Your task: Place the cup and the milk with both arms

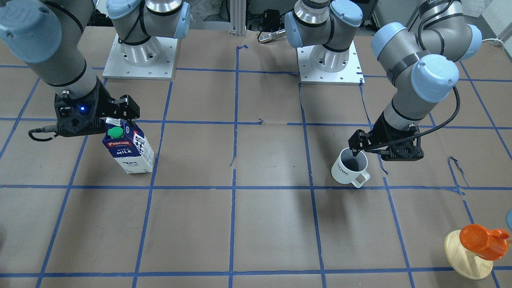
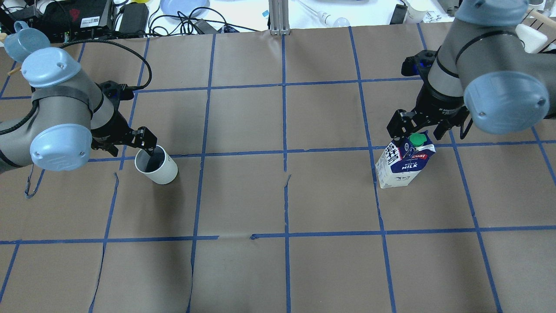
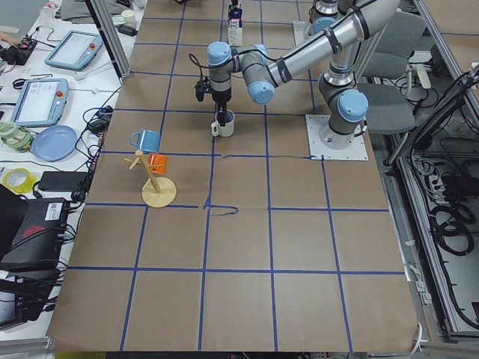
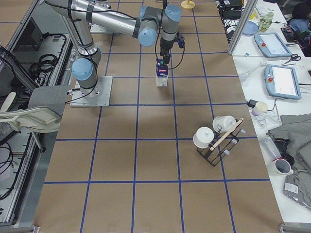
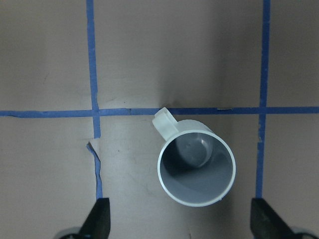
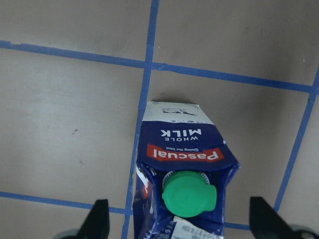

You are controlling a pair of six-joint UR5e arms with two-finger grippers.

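Observation:
My right gripper takes hold of the milk carton by its gable top next, to place the milk beside the cup.
The white cup with "HOME" lettering stands upright on the brown table; it also shows in the overhead view and the left wrist view. My left gripper hangs just above it, open, with fingers wide apart and off the cup. The blue and white milk carton with a green cap stands upright, as the overhead view and the right wrist view also show. My right gripper is open just above the carton's top, not touching it.
A wooden mug tree with an orange mug stands near the table's front edge on my left side. A black rack with white cups stands on my right side. The arm bases sit at the table's back edge.

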